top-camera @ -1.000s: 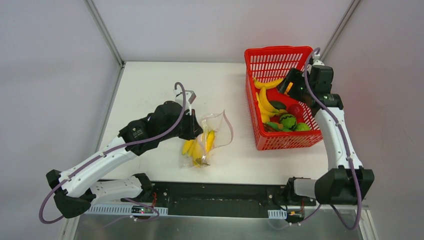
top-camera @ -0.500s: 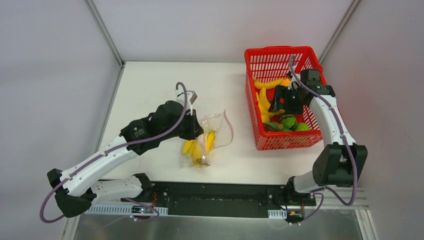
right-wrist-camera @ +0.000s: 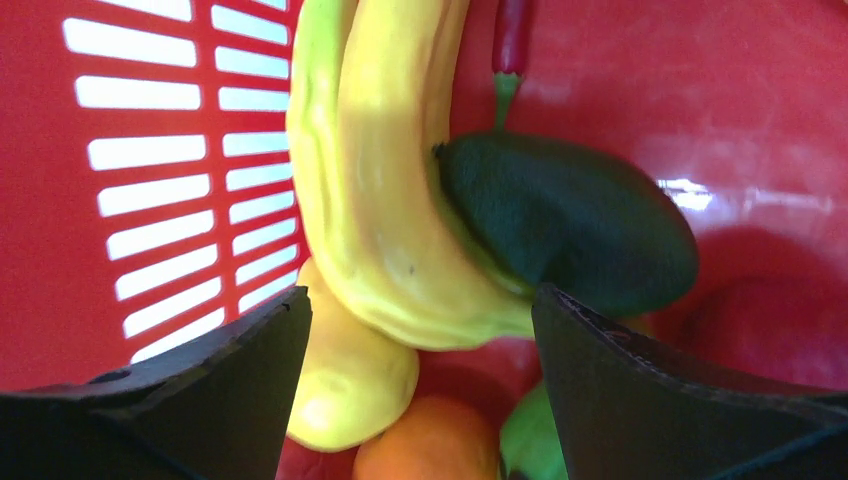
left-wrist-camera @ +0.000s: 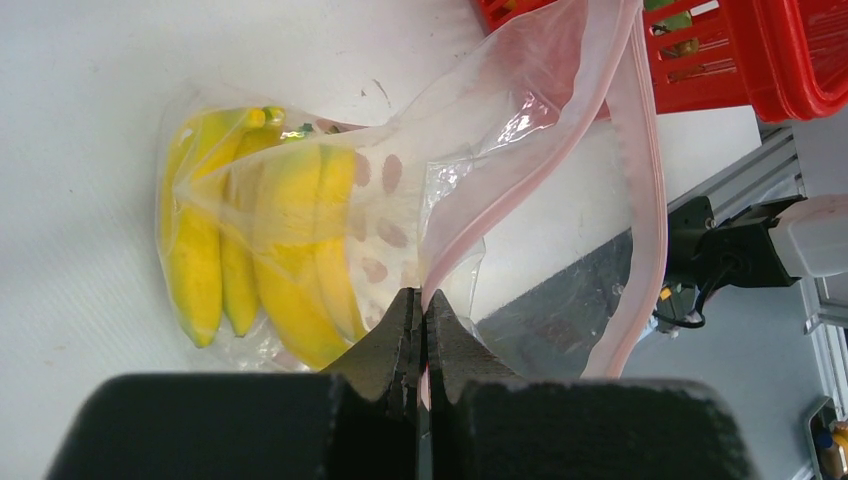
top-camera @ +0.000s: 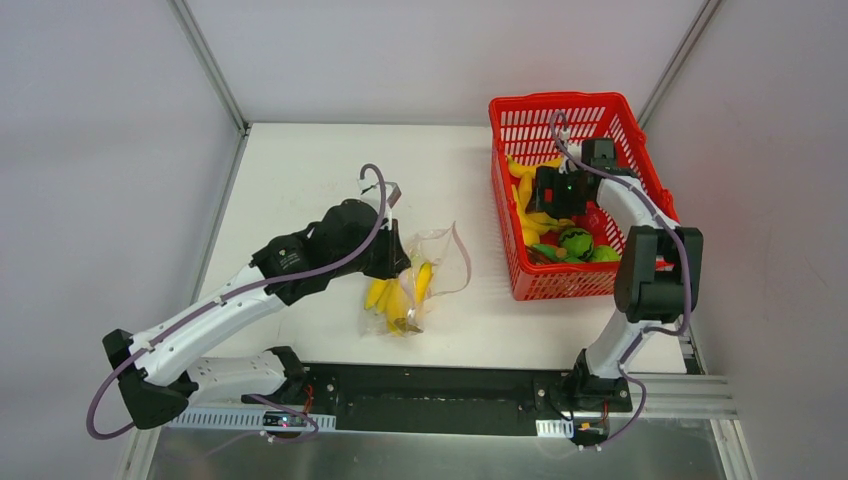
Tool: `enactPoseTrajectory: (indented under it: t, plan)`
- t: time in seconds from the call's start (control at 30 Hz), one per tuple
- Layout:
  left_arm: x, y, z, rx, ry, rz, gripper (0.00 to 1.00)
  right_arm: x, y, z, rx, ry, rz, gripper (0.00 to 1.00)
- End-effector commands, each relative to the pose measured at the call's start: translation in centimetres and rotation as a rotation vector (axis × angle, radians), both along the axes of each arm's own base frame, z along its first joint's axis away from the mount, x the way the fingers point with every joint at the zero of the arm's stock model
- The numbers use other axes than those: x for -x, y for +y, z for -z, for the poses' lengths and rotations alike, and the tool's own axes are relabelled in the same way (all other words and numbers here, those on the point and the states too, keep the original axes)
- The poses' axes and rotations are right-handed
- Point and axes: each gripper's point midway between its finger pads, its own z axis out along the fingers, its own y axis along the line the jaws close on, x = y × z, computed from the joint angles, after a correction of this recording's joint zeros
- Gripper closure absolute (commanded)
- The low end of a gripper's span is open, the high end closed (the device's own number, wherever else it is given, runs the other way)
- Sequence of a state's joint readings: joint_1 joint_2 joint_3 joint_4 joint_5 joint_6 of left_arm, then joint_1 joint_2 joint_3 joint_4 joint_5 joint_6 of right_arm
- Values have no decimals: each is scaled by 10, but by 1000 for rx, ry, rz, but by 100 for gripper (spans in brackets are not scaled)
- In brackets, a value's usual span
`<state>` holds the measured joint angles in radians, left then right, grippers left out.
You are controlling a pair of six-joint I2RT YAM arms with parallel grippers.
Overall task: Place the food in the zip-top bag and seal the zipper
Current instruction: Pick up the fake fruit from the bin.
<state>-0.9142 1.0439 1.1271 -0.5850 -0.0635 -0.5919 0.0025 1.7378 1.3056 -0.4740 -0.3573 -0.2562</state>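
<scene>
The banana should be picked up next by my right gripper across its curved middle [top-camera: 528,212] [right-wrist-camera: 398,238]. Its ends will stay free to go into the zip-top bag's opening.
The clear zip-top bag [top-camera: 440,262] lies on the white table with yellow bananas [top-camera: 398,292] inside it. My left gripper [left-wrist-camera: 422,300] is shut on the bag's mouth edge, on the pink-red zipper [left-wrist-camera: 645,180] strip, and holds the mouth up. In the top view that left gripper [top-camera: 400,262] sits just left of the bag. My right gripper [right-wrist-camera: 420,310] is open, low inside the red basket [top-camera: 600,108]. Its fingers straddle a banana [right-wrist-camera: 380,200], with a dark green piece [right-wrist-camera: 570,220] beside it and an orange [right-wrist-camera: 430,450] below. Nothing is gripped.
The basket's lattice wall [right-wrist-camera: 150,150] is close on the left of the right gripper. Green round pieces [top-camera: 577,242] and red bits lie at the basket's near end. A red chili [right-wrist-camera: 512,35] lies beyond the banana. The arm bases stand on the near rail.
The right arm has swung from the basket's right rim leftward and down into the basket, over the bananas. The left arm shifted slightly, still holding the bag.
</scene>
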Motion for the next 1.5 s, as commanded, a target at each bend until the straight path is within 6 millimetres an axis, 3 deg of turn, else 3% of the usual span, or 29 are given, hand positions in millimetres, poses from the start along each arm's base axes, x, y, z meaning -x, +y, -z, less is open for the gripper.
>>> enactPoseTrajectory:
  t: [0.0, 0.13, 0.37, 0.47, 0.67, 0.77, 1.1, 1.47]
  plan:
    - [-8, -4, -14, 22, -4, -31, 100, -43, 7, -13, -15, -175, -80, 16]
    - [-9, -4, -13, 8, 6, -37, 100, -52, 14, -2, -30, -177, -151, 16]
    - [-13, -4, -12, 3, 1, -53, 100, -51, 9, 28, -30, -85, -131, 31]
    - [-14, -6, -10, -4, 5, -50, 100, -48, 12, 27, -49, -80, -122, 44]
    - [-13, -7, -8, -4, 12, -43, 100, -53, 16, -6, -106, -138, -53, 79]
    - [-12, -5, -7, -3, 14, -45, 100, -51, 17, -31, -130, -178, -26, 84]
    - [-10, 0, -7, 18, 2, -60, 100, -33, 24, -118, -248, -523, 25, 87]
    - [-5, 3, -7, 40, -1, -58, 100, -17, 9, -155, -312, -662, 204, 88]
